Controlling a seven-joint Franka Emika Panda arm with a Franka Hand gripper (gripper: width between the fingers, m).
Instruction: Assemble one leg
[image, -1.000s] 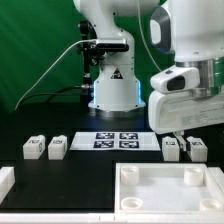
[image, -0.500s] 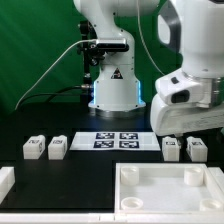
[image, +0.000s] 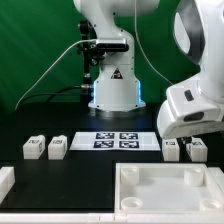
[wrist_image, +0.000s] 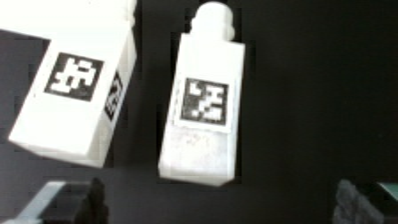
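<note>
I will grab the leg by its tagged square body (image: 197, 152) (wrist_image: 201, 135) with my gripper next, so its round peg stays free to join the white tray-like piece.
Four small white legs with tags lie on the black table. Two are at the exterior view's left (image: 34, 148) (image: 57, 148) and two at its right (image: 171, 149) (image: 197, 149). The arm's hand (image: 195, 112) hangs just above the right pair. The wrist view shows two legs side by side below it, one (wrist_image: 205, 100) with a round peg at its end and one (wrist_image: 80, 85) beside it. My gripper (wrist_image: 222, 200) is open and empty, and its dark fingertips (wrist_image: 71, 200) are apart from both legs.
The marker board (image: 115, 140) lies at the table's middle. The large white tray-like piece with a raised rim (image: 128, 190) stands at the front. Another white part (image: 5, 180) is at the front left edge. The robot base (image: 112, 85) stands behind.
The arm's hand has moved toward the exterior view's right and slightly down, over the right pair of legs. The parts have not moved.
</note>
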